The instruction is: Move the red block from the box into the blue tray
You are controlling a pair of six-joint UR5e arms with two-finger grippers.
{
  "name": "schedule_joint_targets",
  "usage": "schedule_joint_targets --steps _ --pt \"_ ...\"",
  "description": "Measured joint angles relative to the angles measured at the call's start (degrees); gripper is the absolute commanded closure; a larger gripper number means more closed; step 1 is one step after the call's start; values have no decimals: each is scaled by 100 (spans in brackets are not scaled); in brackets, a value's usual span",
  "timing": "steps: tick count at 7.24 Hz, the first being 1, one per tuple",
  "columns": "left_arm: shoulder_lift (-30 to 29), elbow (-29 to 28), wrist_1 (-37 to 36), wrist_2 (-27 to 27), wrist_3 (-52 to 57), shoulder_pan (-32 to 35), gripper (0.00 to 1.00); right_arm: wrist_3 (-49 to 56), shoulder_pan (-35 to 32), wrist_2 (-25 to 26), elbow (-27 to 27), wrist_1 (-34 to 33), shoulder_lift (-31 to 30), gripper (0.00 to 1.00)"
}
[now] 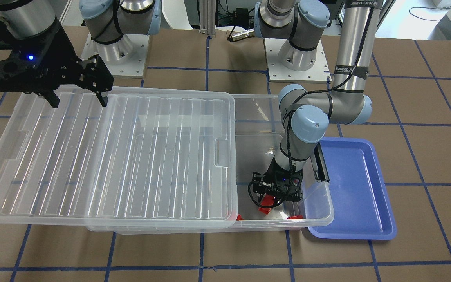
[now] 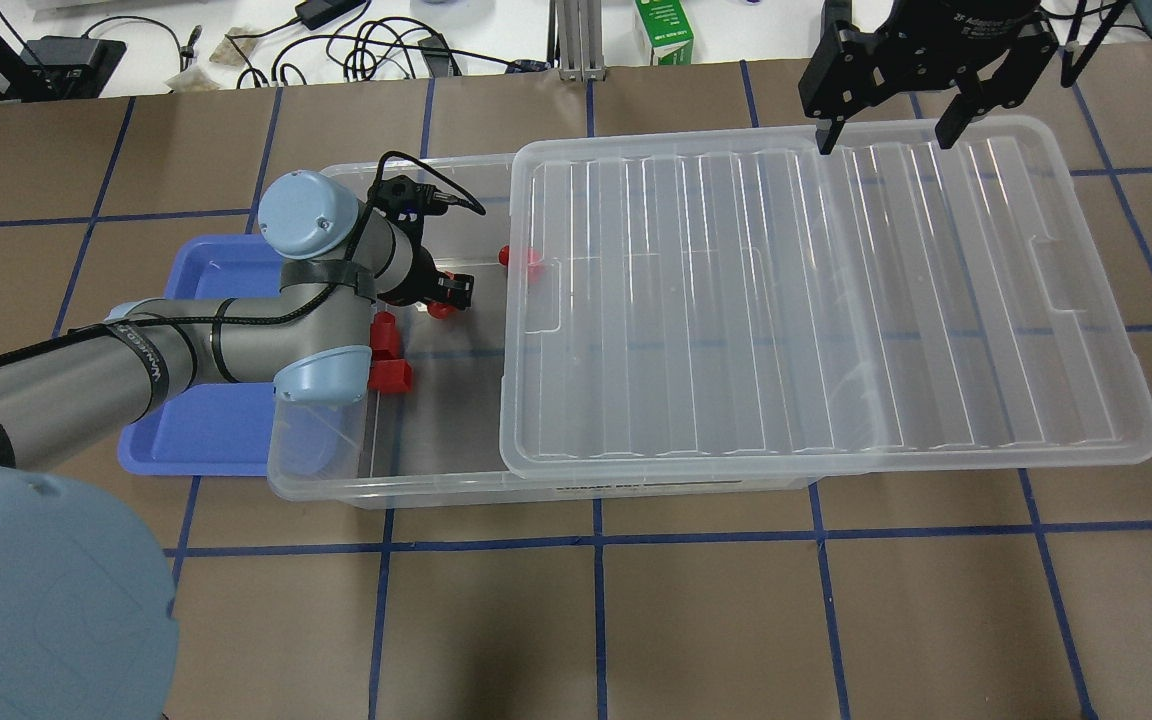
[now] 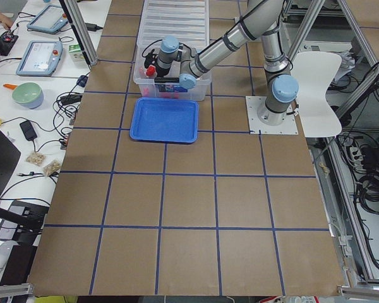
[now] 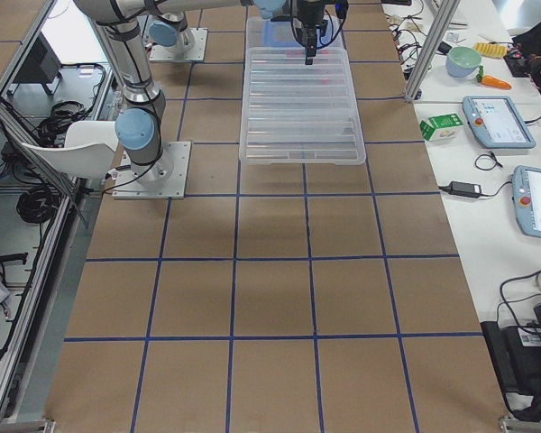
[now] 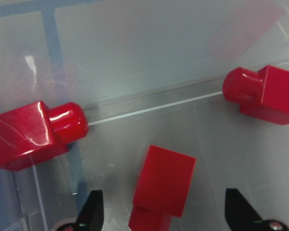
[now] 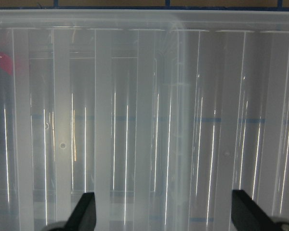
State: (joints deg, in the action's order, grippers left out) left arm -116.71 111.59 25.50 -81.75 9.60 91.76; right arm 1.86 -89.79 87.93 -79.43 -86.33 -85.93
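The red block needs to go in the blue tray (image 1: 355, 192). My left gripper should next take hold of the block by its square body (image 1: 267, 202).
The box (image 2: 336, 480) lies with its ribbed lid (image 2: 816, 300) slid aside, so its left end is uncovered. My left gripper (image 5: 166, 214) is closing, low inside that end, one red block (image 5: 164, 185) between its fingers, still untouched. Two more red blocks (image 5: 31, 134) (image 5: 267, 94) lie beyond on the floor. The overhead view shows the left gripper (image 2: 446, 295) by red blocks (image 2: 391, 375). The blue tray (image 2: 206, 290) sits beside the box, partly under my left arm. My right gripper (image 2: 884, 135) is open and hovers over the lid's far edge.
The lid (image 1: 112, 156) overhangs the box toward my right side. Another red block (image 2: 526, 260) lies at the lid's edge. The latch bar (image 1: 321, 164) stands on the box end next to the tray (image 1: 350, 188). Cables and a green carton (image 2: 664, 30) lie beyond the table.
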Motion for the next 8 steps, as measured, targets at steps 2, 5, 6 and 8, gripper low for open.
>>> schedule_joint_targets --steps 2,5,6,8 --pt "4 -2 -7 1 -2 0 88 -8 -1 87 -101 -32 -77 0" --pt "193 -21 19 5 -15 10 88 -7 -3 85 -145 51 -86 0" --pt "299 -36 83 -2 -20 10 88 -2 -3 80 -148 141 -85 0" --pt "618 -78 508 -22 -27 -14 88 -1 -3 74 -208 196 -83 0"
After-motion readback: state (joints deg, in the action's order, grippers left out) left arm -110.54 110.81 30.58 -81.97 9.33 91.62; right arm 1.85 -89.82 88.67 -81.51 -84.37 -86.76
